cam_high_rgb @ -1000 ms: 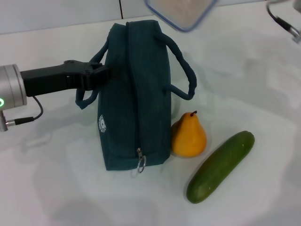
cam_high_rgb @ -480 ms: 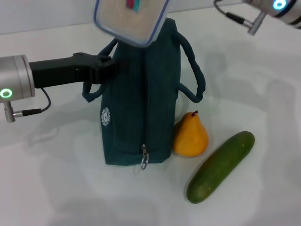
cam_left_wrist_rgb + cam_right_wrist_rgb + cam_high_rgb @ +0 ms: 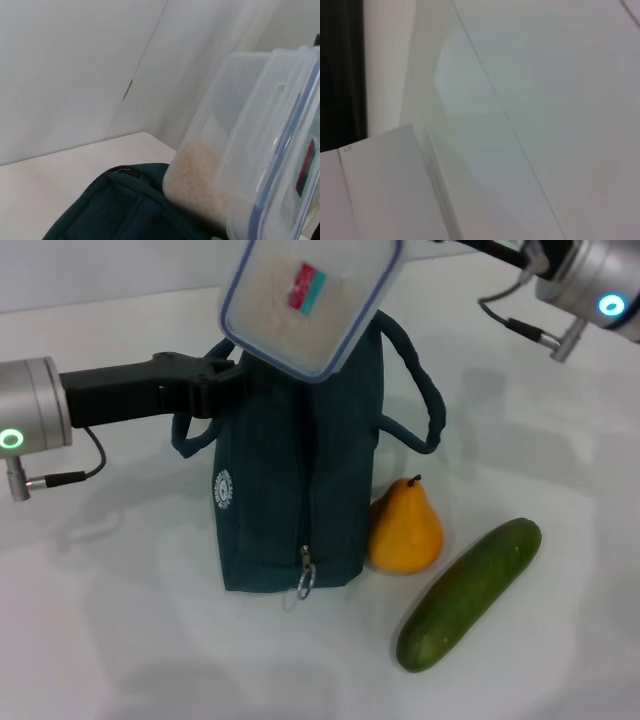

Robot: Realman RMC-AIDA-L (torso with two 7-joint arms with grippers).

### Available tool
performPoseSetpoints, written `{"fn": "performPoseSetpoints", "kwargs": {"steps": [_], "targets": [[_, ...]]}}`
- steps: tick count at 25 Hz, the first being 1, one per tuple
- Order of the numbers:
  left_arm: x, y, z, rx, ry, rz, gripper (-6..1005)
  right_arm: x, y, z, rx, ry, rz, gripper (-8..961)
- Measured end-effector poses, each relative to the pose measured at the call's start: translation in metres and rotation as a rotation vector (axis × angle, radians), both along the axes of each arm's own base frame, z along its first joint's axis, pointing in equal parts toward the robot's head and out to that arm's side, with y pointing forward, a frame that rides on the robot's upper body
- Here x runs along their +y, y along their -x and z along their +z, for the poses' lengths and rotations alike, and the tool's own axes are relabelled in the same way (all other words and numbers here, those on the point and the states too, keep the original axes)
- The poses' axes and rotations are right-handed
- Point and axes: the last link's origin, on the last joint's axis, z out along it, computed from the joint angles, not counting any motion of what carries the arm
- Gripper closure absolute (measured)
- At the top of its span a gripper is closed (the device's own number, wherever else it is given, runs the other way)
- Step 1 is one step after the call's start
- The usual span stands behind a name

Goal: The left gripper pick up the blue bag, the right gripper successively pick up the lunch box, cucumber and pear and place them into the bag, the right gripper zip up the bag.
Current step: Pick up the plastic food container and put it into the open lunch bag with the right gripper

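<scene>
I should bring the lunch box down with my right gripper before I release it, because the lunch box's lower edge (image 3: pixel 275 358) is still above the blue bag's top (image 3: pixel 355 365).
The blue bag (image 3: pixel 300 470) stands upright on the white table, zip pull (image 3: pixel 305 580) at its near end. My left gripper (image 3: pixel 222 388) is shut on its left handle. The lunch box (image 3: pixel 310 300), blue-rimmed lid with the red and teal sticker facing me, hangs tilted over the bag's top; it also shows in the left wrist view (image 3: pixel 250 165) just above the bag (image 3: pixel 125 210). My right gripper (image 3: pixel 470 246) holds it from the upper right, fingers cut off by the top edge. The pear (image 3: pixel 405 525) stands against the bag's right side. The cucumber (image 3: pixel 470 592) lies to the pear's right.
The white table (image 3: pixel 120 640) runs to a pale back wall. My right wrist (image 3: pixel 600 285) with its cable hangs over the far right. The bag's right handle (image 3: pixel 420 400) loops out toward it.
The lunch box has come down and left from the top edge to above the bag. The right wrist moved into view. The left gripper moved the bag's top a little to the right.
</scene>
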Motion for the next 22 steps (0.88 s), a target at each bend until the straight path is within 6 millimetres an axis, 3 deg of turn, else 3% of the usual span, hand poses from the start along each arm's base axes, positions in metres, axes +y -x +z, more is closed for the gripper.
{"fn": "performPoseSetpoints", "kwargs": {"steps": [9, 22], "targets": [[0.0, 0.003, 0.002, -0.003, -0.004, 0.009, 951, -0.009, -0.026, 0.004, -0.013, -0.024, -0.062, 824], [-0.001, 0.005, 0.002, -0.004, -0.005, 0.016, 951, -0.018, -0.041, 0.018, -0.015, -0.107, -0.079, 816]]}}
